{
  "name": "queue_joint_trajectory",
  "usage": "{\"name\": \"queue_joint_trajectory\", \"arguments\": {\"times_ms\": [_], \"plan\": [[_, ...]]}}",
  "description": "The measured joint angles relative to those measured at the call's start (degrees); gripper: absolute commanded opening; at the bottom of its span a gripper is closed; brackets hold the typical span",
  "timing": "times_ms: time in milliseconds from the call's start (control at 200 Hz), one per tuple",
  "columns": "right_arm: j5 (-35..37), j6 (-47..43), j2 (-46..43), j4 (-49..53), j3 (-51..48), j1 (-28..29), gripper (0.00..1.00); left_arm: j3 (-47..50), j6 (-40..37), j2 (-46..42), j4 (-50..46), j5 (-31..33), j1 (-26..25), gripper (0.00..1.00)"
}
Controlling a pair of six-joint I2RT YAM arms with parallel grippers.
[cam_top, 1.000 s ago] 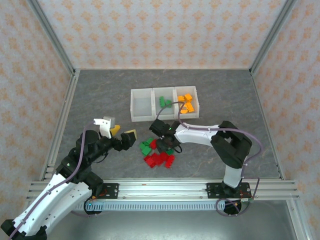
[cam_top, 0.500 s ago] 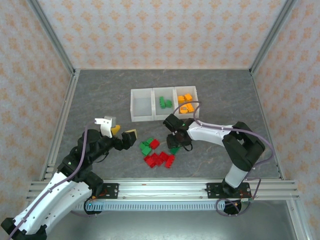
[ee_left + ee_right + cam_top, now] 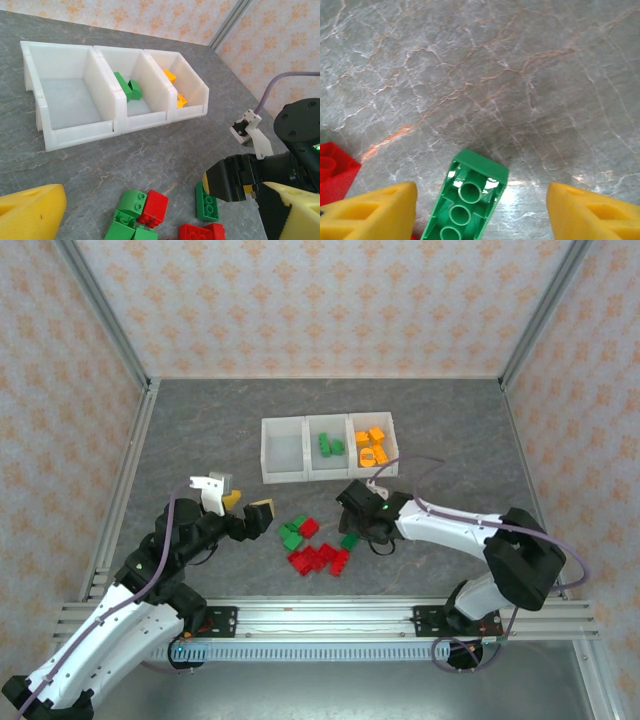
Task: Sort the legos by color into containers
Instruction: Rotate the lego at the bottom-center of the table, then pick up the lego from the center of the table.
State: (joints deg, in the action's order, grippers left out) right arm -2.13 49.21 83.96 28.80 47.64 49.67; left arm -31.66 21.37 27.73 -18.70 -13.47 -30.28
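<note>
My right gripper moves lower before it closes on the green brick (image 3: 349,541). The brick lies in the gap, mostly uncovered below the gripper's fingers, so it is too early to close.
The containers (image 3: 325,476) stand in a row at mid-table: the left bin (image 3: 70,95) is bare, the middle one holds green legos (image 3: 129,89), and the right one holds orange legos (image 3: 372,448). A pile of red and green legos (image 3: 310,545) lies in front of them. My right gripper (image 3: 355,530) hangs open just right of the pile. A green brick (image 3: 470,200) lies on the table between its yellow fingertips (image 3: 370,215), hollow underside up and touching neither one. My left gripper (image 3: 245,510) is open to the left of the pile, holding nothing.
The table is dark grey marble (image 3: 200,430), fenced by metal rails (image 3: 120,480) and patterned walls. A red brick (image 3: 332,170) lies just left of my right gripper's fingers. Bare table surface stretches behind and beside the bins.
My right gripper has moved right, off the pile, and its jaws have widened around the green brick on the table. The left arm has not moved.
</note>
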Motion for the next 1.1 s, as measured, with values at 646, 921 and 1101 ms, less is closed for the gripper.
{"name": "queue_joint_trajectory", "arguments": {"times_ms": [646,921,1101], "plan": [[6.25,7.72,12.98,5.35,7.06,5.97,0.33,0.0,-0.02,-2.1,0.04,-1.09,0.0,0.99],[10.12,2.51,16.87,6.54,15.93,6.16,0.2,0.0,-0.02,-2.1,0.04,-1.11,0.0,0.99],[12.74,-5.64,16.83,7.76,26.18,4.83,0.2,0.0,-0.02,-2.12,0.02,-1.11,0.0,0.99]]}}
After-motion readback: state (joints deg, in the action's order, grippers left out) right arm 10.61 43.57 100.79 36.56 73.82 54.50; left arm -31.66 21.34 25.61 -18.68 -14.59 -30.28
